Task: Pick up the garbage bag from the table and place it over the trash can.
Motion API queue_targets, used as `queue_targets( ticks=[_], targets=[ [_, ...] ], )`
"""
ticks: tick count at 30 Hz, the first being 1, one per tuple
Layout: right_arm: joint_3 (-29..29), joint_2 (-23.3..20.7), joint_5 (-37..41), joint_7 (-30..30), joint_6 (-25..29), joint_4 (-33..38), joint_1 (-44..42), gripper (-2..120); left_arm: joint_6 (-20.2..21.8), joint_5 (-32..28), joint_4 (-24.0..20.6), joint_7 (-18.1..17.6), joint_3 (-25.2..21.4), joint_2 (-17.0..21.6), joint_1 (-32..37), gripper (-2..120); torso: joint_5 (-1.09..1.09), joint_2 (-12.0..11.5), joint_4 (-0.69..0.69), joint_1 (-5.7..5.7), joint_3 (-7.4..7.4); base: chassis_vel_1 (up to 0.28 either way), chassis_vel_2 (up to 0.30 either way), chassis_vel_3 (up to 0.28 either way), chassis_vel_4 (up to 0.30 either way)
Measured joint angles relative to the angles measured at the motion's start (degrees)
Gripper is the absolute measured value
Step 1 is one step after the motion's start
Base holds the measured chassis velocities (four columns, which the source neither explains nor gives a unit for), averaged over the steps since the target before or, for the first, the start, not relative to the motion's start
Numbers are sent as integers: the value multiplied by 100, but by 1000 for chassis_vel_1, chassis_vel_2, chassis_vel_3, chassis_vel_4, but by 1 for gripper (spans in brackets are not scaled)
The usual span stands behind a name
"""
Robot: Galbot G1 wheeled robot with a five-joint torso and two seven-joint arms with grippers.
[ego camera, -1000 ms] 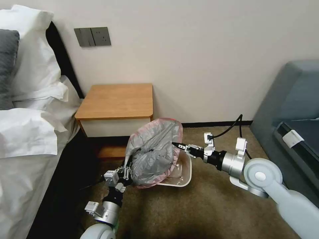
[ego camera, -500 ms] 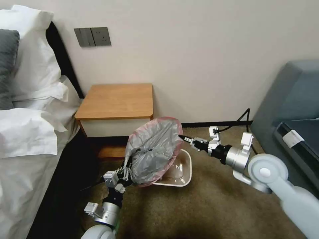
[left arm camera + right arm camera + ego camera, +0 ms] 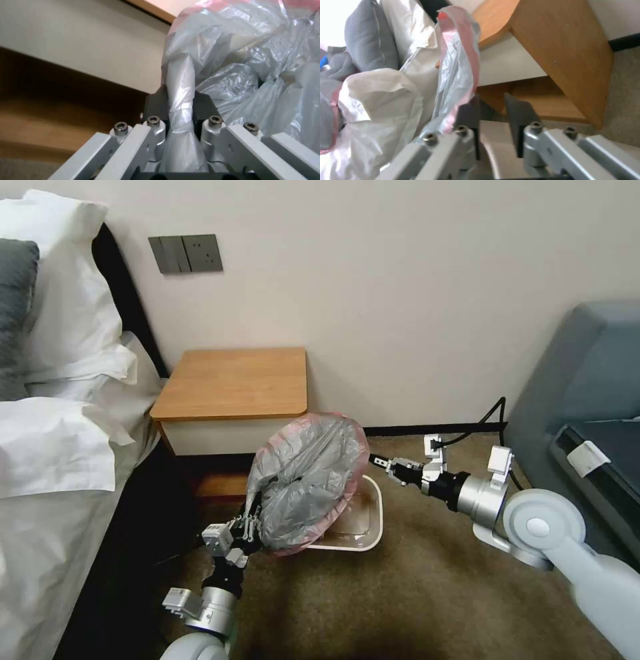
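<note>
The garbage bag's grey plastic [image 3: 311, 488] hangs loose and wrinkled, but its pink rim [image 3: 365, 457] stands out as an edge. My right gripper should pinch that rim next.
The garbage bag [image 3: 307, 480], crinkled grey plastic with a pinkish rim, hangs in the air, tilted over the left part of the white trash can [image 3: 375, 527] on the carpet. My left gripper [image 3: 250, 523] is shut on the bag's lower left edge; in the left wrist view a twisted strand of the bag [image 3: 240, 62] runs between the closed fingers of the left gripper [image 3: 180, 100]. My right gripper [image 3: 377, 463] sits just right of the bag's rim, open, and the rim [image 3: 460, 62] lies outside its fingers [image 3: 520, 112]. The table [image 3: 233, 380] behind is bare.
A bed with white pillows [image 3: 60, 447] fills the left side. A grey sofa [image 3: 587, 380] stands at the right, and a black cable [image 3: 467, 437] loops up from my right arm. Open carpet [image 3: 400, 593] lies in front of the trash can.
My right gripper has drawn back to the right, off the bag's rim. The bag and my left gripper have shifted slightly left.
</note>
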Motion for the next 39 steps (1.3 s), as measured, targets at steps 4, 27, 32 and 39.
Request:
queue_targets(
  ticks=[4, 27, 32, 39],
  targets=[
    [142, -47, 4, 25, 13, -39, -118, 40, 229, -340, 0, -19, -8, 10, -92, 9, 0, 0, -1, 0, 0, 0, 0, 0, 0],
    [-163, -322, 360, -188, 52, -23, 270, 100, 319, -380, -114, 2, -5, 69, -113, 9, 0, 0, 0, 0, 0, 0, 0, 0, 0],
    [-297, -221, 387, -166, 22, -75, 402, 100, 317, -340, -128, 14, 2, 61, -96, 9, 0, 0, 0, 0, 0, 0, 0, 0, 0],
    [-485, -206, 473, -102, -18, -179, 588, 90, 308, -289, -184, 86, 25, 43, -72, 9, 0, 0, 0, 0, 0, 0, 0, 0, 0]
  ],
)
